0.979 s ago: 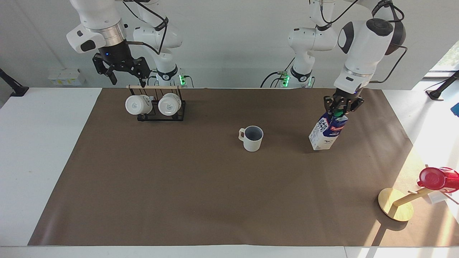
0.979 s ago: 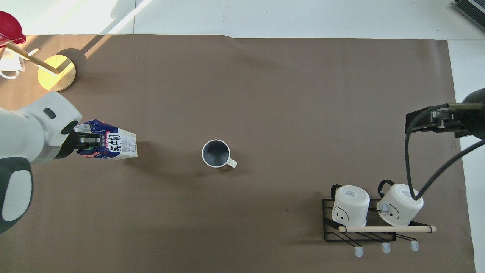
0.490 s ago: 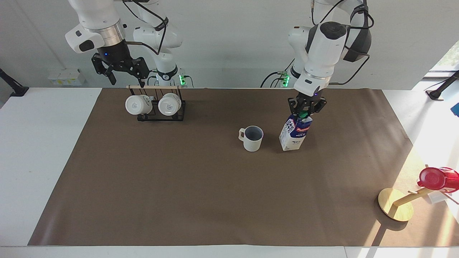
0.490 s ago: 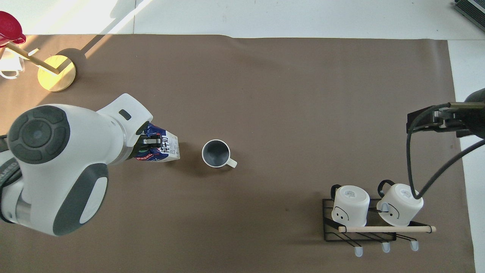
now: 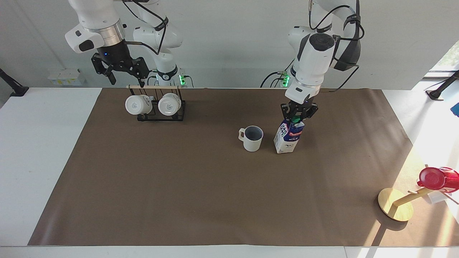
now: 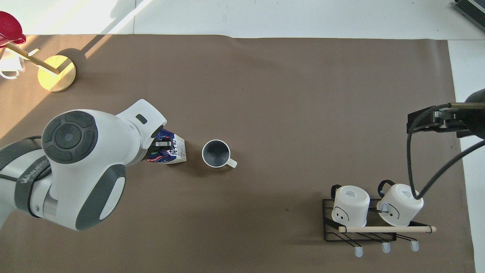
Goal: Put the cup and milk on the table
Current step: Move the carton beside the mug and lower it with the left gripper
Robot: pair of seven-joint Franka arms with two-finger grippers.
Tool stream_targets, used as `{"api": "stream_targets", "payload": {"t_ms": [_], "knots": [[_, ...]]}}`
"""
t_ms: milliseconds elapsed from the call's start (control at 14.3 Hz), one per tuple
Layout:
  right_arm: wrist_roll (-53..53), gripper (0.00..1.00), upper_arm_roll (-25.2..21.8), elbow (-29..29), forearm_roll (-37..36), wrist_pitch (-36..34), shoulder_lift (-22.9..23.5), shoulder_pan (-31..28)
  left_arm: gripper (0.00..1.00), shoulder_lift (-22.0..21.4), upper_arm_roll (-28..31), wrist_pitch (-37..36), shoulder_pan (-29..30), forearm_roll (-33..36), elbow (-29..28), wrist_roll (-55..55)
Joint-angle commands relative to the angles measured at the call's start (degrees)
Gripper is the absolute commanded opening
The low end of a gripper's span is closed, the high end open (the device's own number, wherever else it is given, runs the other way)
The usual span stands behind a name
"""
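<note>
My left gripper opens next, since the milk's lower edge [image 6: 176,161] rests on the brown mat beside the cup in the overhead view, so the milk would stand.
The smooth white mug with a grey inside [image 5: 252,138] stands upright on the brown mat [image 5: 200,193] of the white table [image 5: 46,143], about mid-table; it also shows in the overhead view [image 6: 216,153]. The blue-and-white milk [image 5: 287,138] is right beside the mug, toward the left arm's end, slightly tilted, its base at the mat or just above it. My left gripper [image 5: 296,116] is shut on the milk's top at the green cap; the arm hides part of the milk [image 6: 172,151] from above. My right gripper [image 5: 125,77] is open and waits above the mug rack.
A black wire rack [image 5: 161,116] with two glossy white mugs [image 5: 138,104] stands near the robots at the right arm's end. A round wooden stand [image 5: 394,209] with a red cup [image 5: 435,178] sits at the left arm's end, farther from the robots.
My left gripper has carried the milk from the left arm's end of the mat toward the middle and lowered it right beside the mug. The right arm has not moved.
</note>
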Motion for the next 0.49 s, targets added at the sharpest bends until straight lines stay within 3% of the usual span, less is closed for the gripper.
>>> {"api": "stream_targets", "payload": {"t_ms": [0,70,140,210,420], "knots": [[-1.20,1.00,0.37,0.76,1.11,-0.28,0.40,-1.01,0.40,-0.96,0.86,3.05,-1.14,1.03,-2.79,-0.43],[-1.20,1.00,0.37,0.76,1.11,-0.20,0.40,-1.01,0.48,-1.05,0.94,2.70,-1.14,1.12,-2.79,-0.43],[-1.20,1.00,0.37,0.76,1.11,-0.28,0.40,-1.01,0.80,-1.05,0.94,2.44,-1.14,1.12,-2.61,-0.34],[-1.20,1.00,0.37,0.76,1.11,-0.20,0.40,-1.01,1.00,-0.97,0.94,1.91,-1.14,1.12,-2.18,-0.60],[-1.20,1.00,0.37,0.76,1.11,-0.28,0.40,-1.01,1.00,-0.96,0.86,-4.47,-0.71,1.12,2.81,-0.69]]}}
